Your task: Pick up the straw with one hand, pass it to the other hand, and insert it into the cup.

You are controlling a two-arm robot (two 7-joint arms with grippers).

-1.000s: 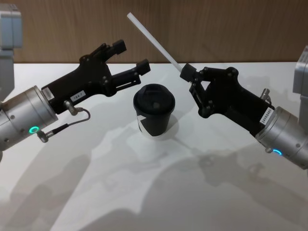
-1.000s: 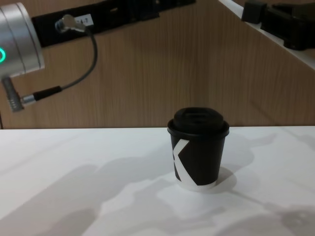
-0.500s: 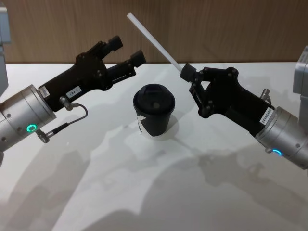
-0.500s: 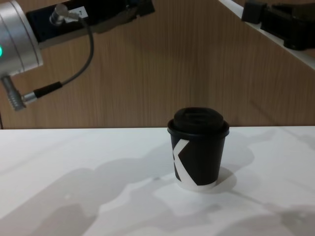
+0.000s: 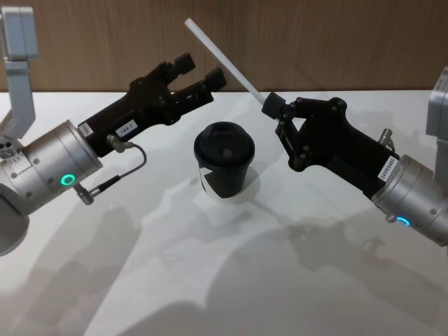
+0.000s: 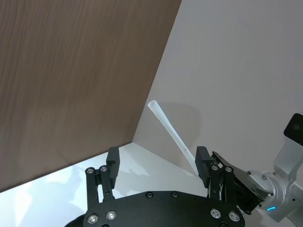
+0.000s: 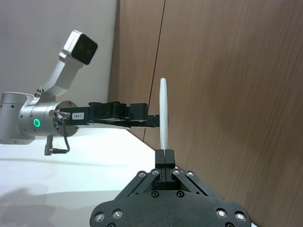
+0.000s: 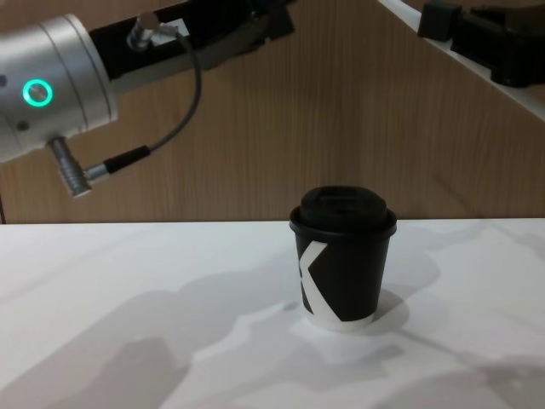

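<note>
I will next use my left gripper to grab the white straw by its bare upper length (image 5: 215, 47), because the fingers of my right gripper hold the straw farther down.
The white straw (image 5: 224, 61) slants up and to the left, with my right gripper (image 5: 269, 106) shut on its lower end. In the right wrist view the straw (image 7: 163, 113) rises straight from the closed fingertips (image 7: 164, 158). My left gripper (image 5: 199, 71) is open, above and behind the cup, its tips just left of the straw's middle. In the left wrist view the straw (image 6: 173, 135) runs down beside one finger (image 6: 202, 161); the head view shows a gap between them. The black cup (image 5: 224, 168) with its domed lid stands upright on the table between the arms, and also shows in the chest view (image 8: 343, 268).
The white table (image 5: 210, 280) spreads out around the cup. A wooden wall (image 5: 315, 35) stands close behind. A grey cable (image 5: 115, 178) loops under the left arm's silver cylinder (image 8: 51, 94).
My left gripper has swung right and forward, from left of the cup to beside the straw's middle, still open. The right gripper, straw and cup have stayed put.
</note>
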